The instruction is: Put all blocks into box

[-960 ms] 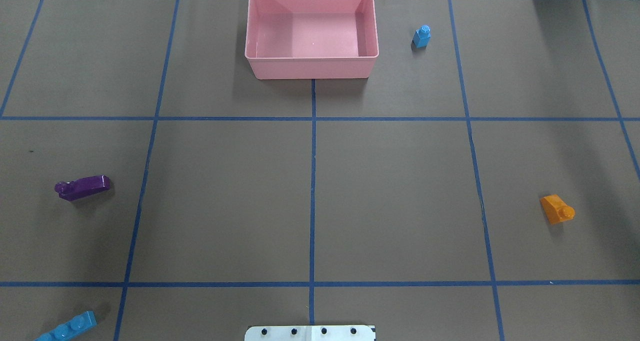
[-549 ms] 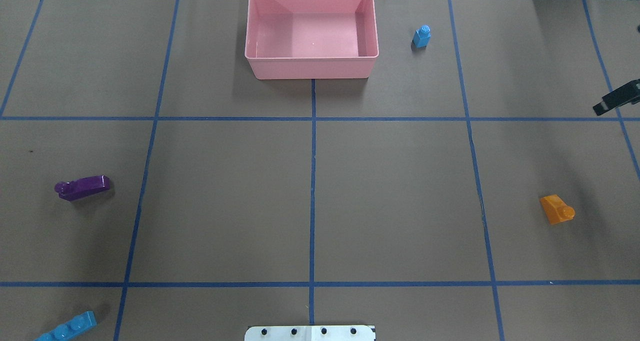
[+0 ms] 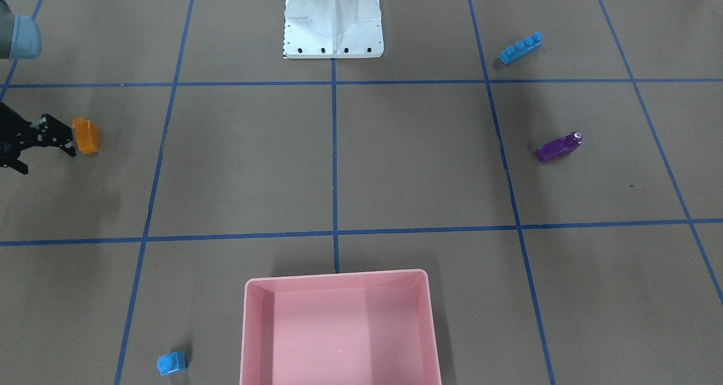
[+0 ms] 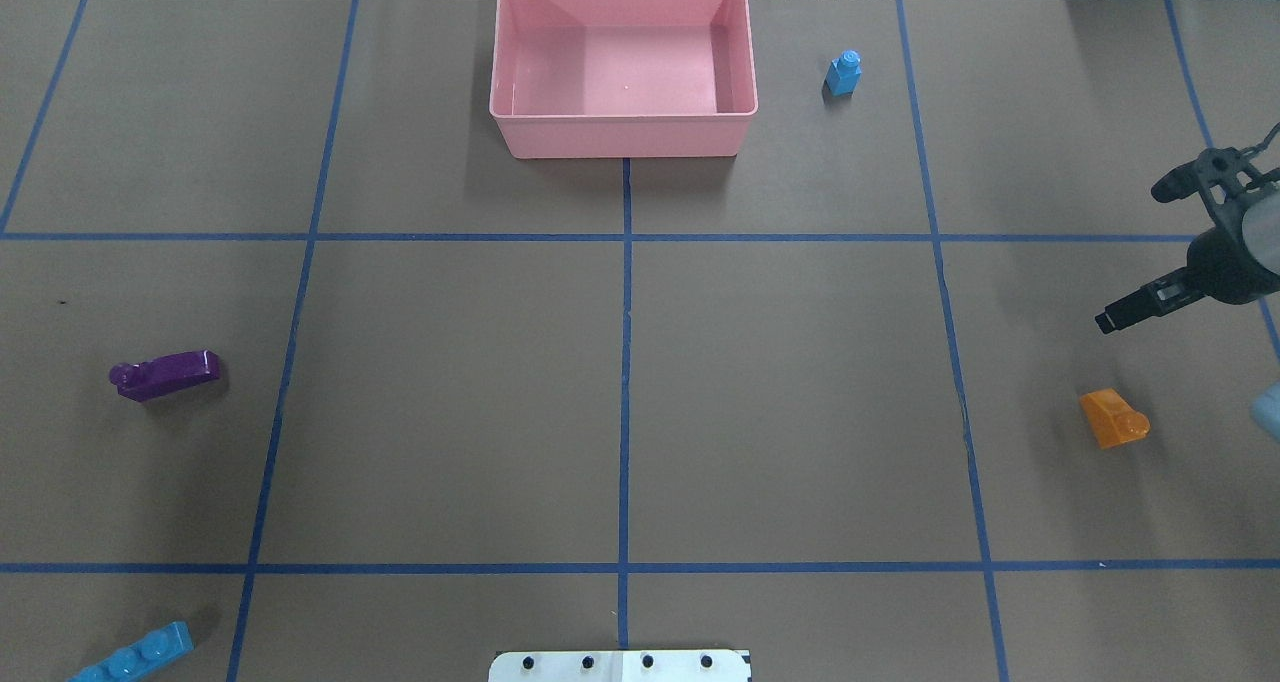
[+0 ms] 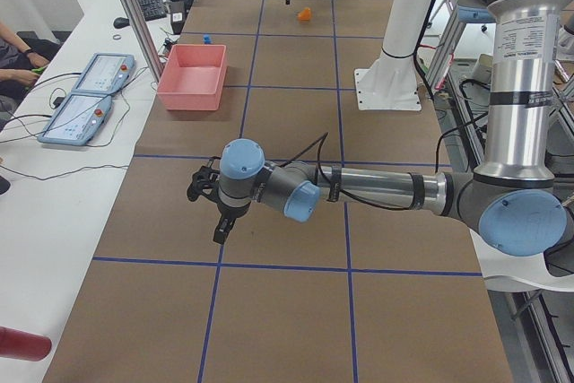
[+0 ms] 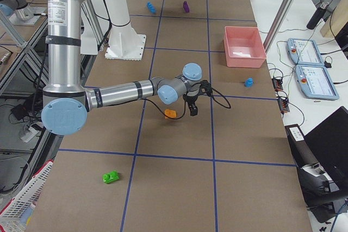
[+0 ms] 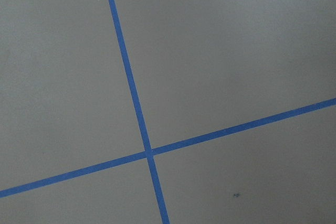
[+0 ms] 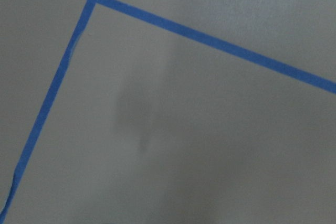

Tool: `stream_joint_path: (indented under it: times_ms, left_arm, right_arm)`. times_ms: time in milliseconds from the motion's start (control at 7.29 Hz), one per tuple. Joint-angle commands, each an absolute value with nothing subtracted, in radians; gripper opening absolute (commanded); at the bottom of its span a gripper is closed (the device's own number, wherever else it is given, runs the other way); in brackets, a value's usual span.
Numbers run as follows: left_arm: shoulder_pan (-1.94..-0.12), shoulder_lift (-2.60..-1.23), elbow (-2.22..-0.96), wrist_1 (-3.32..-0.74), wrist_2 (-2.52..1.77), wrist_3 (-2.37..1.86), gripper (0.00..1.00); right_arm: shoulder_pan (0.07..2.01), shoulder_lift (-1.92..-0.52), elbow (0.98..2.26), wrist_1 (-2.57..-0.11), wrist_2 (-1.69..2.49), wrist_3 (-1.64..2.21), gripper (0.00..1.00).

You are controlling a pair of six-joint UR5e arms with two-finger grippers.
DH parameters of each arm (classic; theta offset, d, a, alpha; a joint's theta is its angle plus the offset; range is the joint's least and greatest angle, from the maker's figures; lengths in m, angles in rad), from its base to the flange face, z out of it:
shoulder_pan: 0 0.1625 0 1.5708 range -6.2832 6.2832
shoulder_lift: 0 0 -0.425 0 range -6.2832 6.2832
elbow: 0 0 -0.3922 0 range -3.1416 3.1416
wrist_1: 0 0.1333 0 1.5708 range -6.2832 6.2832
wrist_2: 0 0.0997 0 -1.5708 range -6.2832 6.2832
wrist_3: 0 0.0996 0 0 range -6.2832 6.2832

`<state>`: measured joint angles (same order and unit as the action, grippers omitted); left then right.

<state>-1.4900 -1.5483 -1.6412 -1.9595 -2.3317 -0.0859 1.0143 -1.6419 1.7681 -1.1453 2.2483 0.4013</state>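
The orange brick should go into the pink box [image 3: 340, 331] next, so the right gripper will grab it by its studded end [image 3: 83, 125].
The pink box [image 4: 622, 115] stands empty at the far middle of the table. The orange brick [image 4: 1113, 418] lies at the right. My right gripper [image 4: 1130, 254] hovers open and empty just beyond it, not touching it. The tiny blue brick [image 4: 843, 72] stands to the right of the box. The purple brick [image 4: 165, 374] lies at the left and the long blue brick [image 4: 135, 654] at the near left corner. The green brick [image 6: 111, 177] lies far off on my right. My left gripper [image 5: 215, 217] shows in the exterior left view, hanging empty above the table, but I cannot tell whether it is open or closed.
The white robot base [image 4: 620, 667] stands at the near middle edge. Blue tape lines divide the brown table. Two control pendants [image 5: 85, 100] lie on the side bench beyond the box.
My right gripper has come in from the right edge and moved nearer and inward, toward the orange brick. No brick has moved, nor has the box.
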Motion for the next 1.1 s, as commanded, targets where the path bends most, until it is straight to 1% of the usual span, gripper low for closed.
stream_joint_path:
  times_ms: [0,274,549,823,960]
  left_arm:
    - [-1.489,-1.548,-1.643,-1.96,-2.332,-0.086,1.0]
    - [-1.489,-1.549,-1.643,-1.96,-2.332,-0.086,1.0]
    - [-1.489,-1.554,-1.641,-1.96,-2.332,-0.086,1.0]
    - [-1.489,-1.557,-1.638,-1.96,-2.332,-0.084,1.0]
    - [-1.489,-1.557,-1.64,-1.96,-2.332,-0.084,1.0]
  right_arm:
    - [0.936,-1.663,1.77,-1.115,2.249,0.489,1.0]
    - [0.881,-1.666,1.76,-1.126,2.238,0.537,1.0]
    - [0.87,-1.725,1.767,-1.124,2.247,0.535,1.0]
    - [0.865,-1.746,1.77,-1.124,2.255,0.537,1.0]
    - [0.864,-1.747,1.77,-1.126,2.255,0.538,0.95]
